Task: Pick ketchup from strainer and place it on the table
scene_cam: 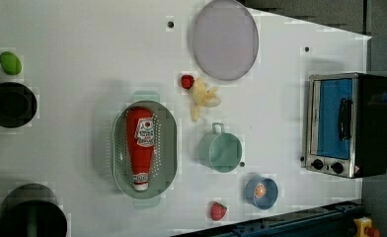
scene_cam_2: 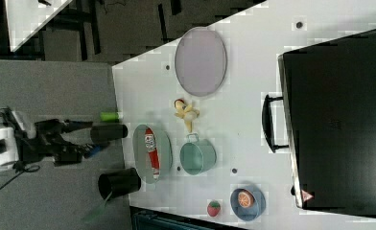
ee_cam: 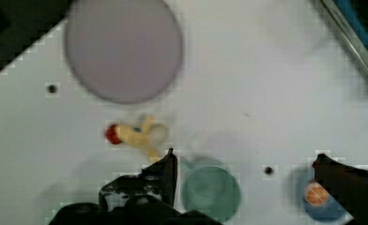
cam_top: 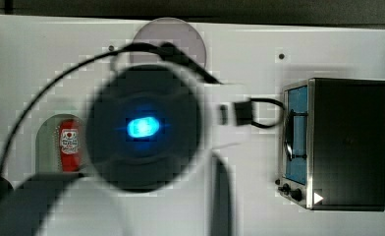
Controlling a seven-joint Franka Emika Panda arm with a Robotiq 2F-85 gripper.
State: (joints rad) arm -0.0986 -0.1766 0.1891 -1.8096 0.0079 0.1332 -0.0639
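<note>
I will grab the ketchup with my gripper next, by its labelled red body [scene_cam: 142, 139]. Then I can move it from the strainer to the table.
The red ketchup [scene_cam: 141, 145] lies lengthwise in the pale green strainer [scene_cam: 169, 143], whitish cap end toward the left view's bottom, on the white table [scene_cam: 83, 49]. In the top view the arm's wrist hangs high and covers the middle. To its left part of the ketchup [cam_top: 69, 145] shows inside the strainer [cam_top: 45, 142]. From the right view the ketchup [scene_cam_2: 152, 152] also rests in the strainer [scene_cam_2: 140, 153]. My gripper [ee_cam: 245, 161] is open and holds nothing. Its fingers [ee_cam: 169, 164] stand wide apart high over the teal cup [ee_cam: 211, 193], away from the strainer.
A teal cup [scene_cam: 221, 150], a banana peel [scene_cam: 203, 98] and a strawberry [scene_cam: 187, 81] lie beside the strainer. A grey plate [scene_cam: 224, 39] sits farther off, a toaster oven [scene_cam: 347, 123] at the left view's right. A blue bowl [scene_cam: 261, 192] holds an orange slice. Black cylinders [scene_cam: 10, 104] stand at the left view's left.
</note>
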